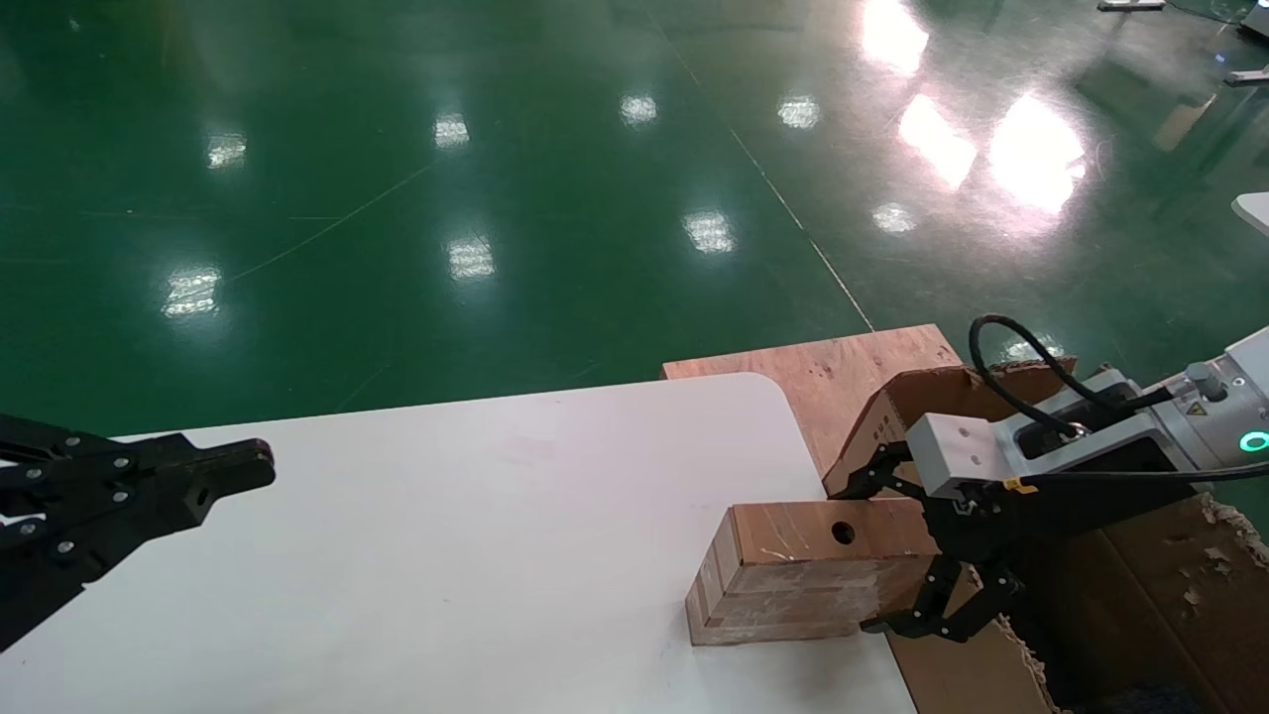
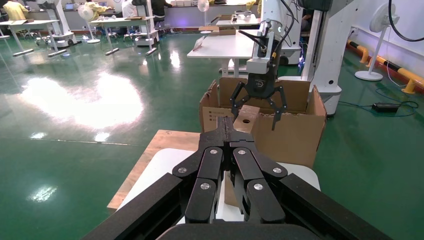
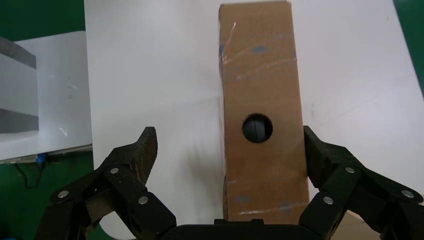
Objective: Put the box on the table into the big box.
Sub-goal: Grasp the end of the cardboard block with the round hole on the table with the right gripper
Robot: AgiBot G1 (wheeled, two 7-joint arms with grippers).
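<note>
My right gripper is to grab the small brown box by its long sides (image 3: 302, 155) beside the round hole next, so I can put it into the big box.
The box (image 1: 793, 570), a small brown taped carton with a round hole in its upper face, stands on edge at the right border of the white table (image 1: 446, 555). My right gripper (image 1: 858, 555) is open and straddles the box's near end. In the right wrist view the box (image 3: 260, 80) sits between the fingers of this gripper (image 3: 228, 137), one finger (image 3: 320, 155) close against its side and the other well apart. The big box (image 1: 882, 421) stands just right of the table, under the right arm. My left gripper (image 1: 263, 466) hovers shut over the table's left side, holding nothing.
A bare plywood board (image 1: 833, 367) lies under the big box, beyond the table's rounded corner. Glossy green floor surrounds everything. From the left wrist, the big box (image 2: 295, 132) shows ragged flaps and black print, with other tables and robot stands far behind.
</note>
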